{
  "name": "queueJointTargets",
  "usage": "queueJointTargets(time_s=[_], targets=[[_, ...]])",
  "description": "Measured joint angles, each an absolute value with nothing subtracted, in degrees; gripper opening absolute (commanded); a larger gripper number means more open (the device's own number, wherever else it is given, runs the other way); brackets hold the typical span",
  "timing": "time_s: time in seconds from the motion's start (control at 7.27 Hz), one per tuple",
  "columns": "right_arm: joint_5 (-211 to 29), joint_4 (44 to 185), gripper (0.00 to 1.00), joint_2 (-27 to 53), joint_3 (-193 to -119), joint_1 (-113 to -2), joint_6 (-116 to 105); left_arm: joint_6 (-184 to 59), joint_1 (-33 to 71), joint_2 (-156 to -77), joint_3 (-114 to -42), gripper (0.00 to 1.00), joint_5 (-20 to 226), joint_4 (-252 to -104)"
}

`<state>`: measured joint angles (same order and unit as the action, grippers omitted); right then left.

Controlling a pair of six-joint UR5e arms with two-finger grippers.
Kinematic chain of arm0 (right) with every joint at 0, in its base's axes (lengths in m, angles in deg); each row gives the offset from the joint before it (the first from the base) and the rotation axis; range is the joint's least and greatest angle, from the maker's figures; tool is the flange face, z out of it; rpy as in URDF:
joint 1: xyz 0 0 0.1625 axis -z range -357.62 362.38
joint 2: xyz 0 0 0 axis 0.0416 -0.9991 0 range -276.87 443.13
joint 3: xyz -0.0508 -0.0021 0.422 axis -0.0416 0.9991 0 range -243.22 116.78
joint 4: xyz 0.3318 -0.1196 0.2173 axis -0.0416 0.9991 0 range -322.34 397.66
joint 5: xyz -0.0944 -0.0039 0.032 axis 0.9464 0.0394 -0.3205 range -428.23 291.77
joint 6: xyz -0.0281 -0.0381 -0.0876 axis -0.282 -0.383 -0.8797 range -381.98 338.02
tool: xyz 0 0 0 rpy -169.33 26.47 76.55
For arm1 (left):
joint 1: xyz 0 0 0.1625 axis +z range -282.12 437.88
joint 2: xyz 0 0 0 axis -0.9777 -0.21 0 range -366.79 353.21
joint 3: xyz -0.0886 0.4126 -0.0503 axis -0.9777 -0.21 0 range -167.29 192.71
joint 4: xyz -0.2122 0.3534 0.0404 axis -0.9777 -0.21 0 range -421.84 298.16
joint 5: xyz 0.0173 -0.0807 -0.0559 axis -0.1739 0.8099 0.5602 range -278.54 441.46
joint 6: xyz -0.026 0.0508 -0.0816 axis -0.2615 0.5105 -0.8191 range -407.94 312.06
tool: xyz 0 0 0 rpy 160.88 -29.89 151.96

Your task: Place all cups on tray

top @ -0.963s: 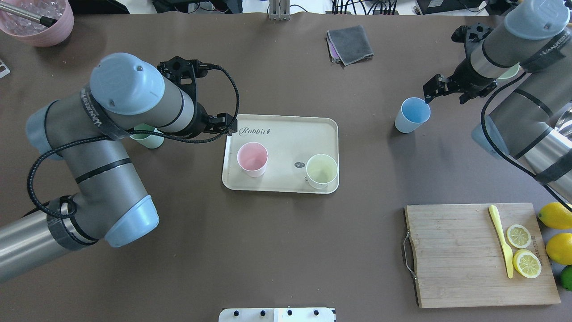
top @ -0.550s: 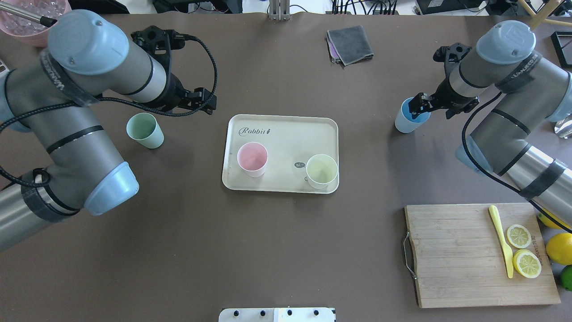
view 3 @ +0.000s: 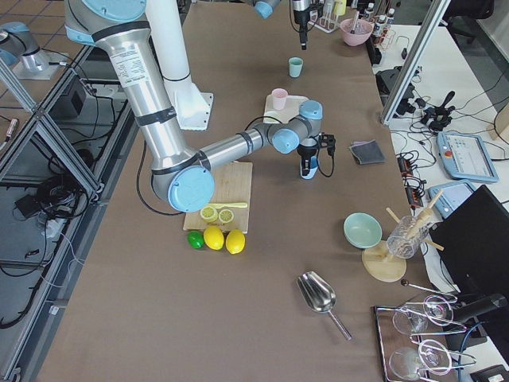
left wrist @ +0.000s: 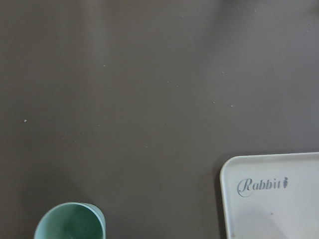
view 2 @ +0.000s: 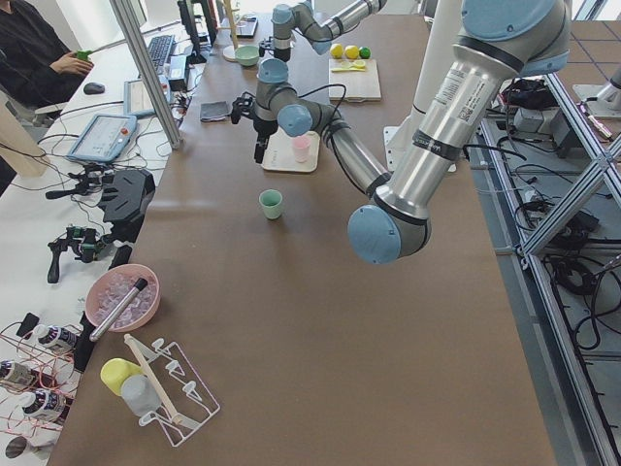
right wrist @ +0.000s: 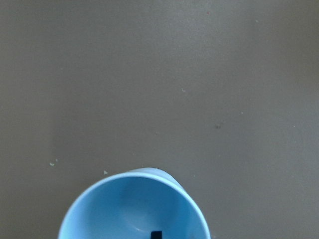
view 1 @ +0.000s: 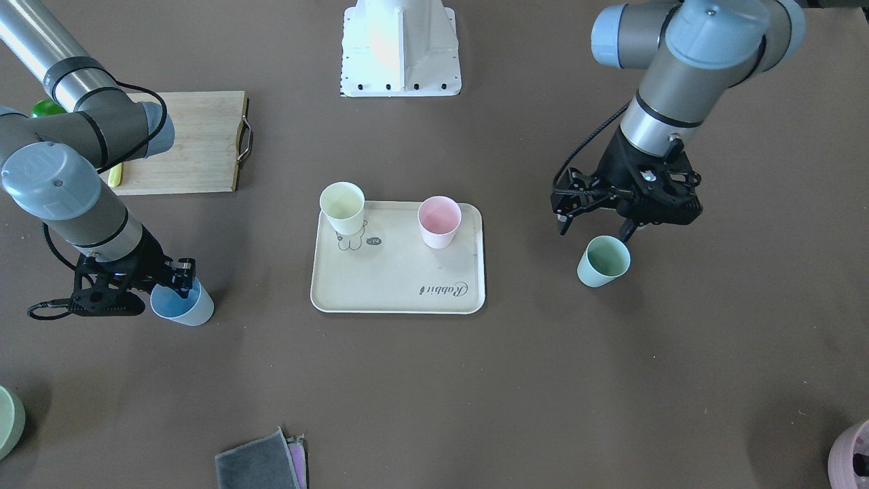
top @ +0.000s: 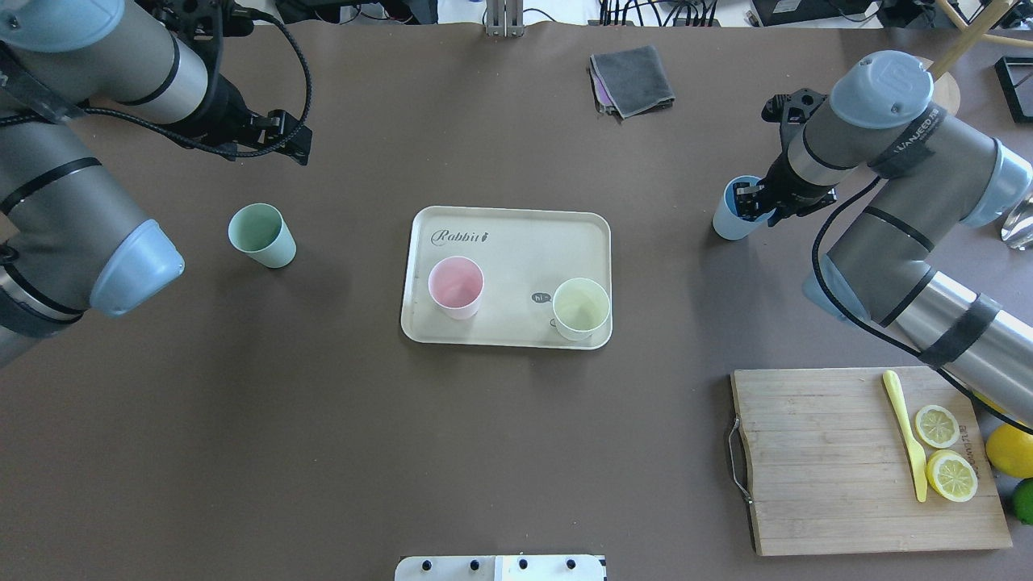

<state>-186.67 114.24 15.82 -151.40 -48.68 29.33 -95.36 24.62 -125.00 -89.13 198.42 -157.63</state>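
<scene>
The round mouth [view 1: 609, 256] of the mint green cup is open and wide, so my left gripper should grab the cup by its thin rim [view 1: 604, 237] next.
The cream tray [top: 516, 242] lies mid-table with the pink cup [top: 456, 286] and the pale yellow cup [top: 581, 308] upright on it. The mint green cup [top: 261, 234] stands on the table left of the tray. My left gripper [view 1: 594, 229] hangs open and empty above it, on the side away from the robot; the cup shows at the bottom of the left wrist view [left wrist: 70, 221]. The light blue cup [top: 736, 216] stands right of the tray. My right gripper [top: 756, 202] is closing on its wall, with one fingertip [right wrist: 156, 234] inside the cup.
A wooden cutting board [top: 823, 460] with lemon slices and a yellow knife lies at the near right, with whole lemons beside it. A folded grey cloth [top: 632, 79] lies at the far edge. A pale green bowl [view 1: 8, 421] and a pink bowl [view 1: 852, 458] sit at the far corners.
My left arm has swung away from the tray's corner, out to the left towards the mint cup. My right gripper has come down onto the blue cup's rim.
</scene>
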Motion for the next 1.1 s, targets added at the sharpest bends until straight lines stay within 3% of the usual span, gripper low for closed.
queueJointTargets(time_s=[0.55, 1.1], targets=[[-191.1, 123.8, 0.0, 19.8, -158.6, -53.0, 30.0, -92.9, 24.1, -119.8, -75.8, 0.98, 198.3, -177.1], [-193.3, 129.2, 0.0, 24.3, -160.1, -55.4, 29.9, -94.4, 24.4, -116.4, -75.7, 0.98, 198.6, -181.6]])
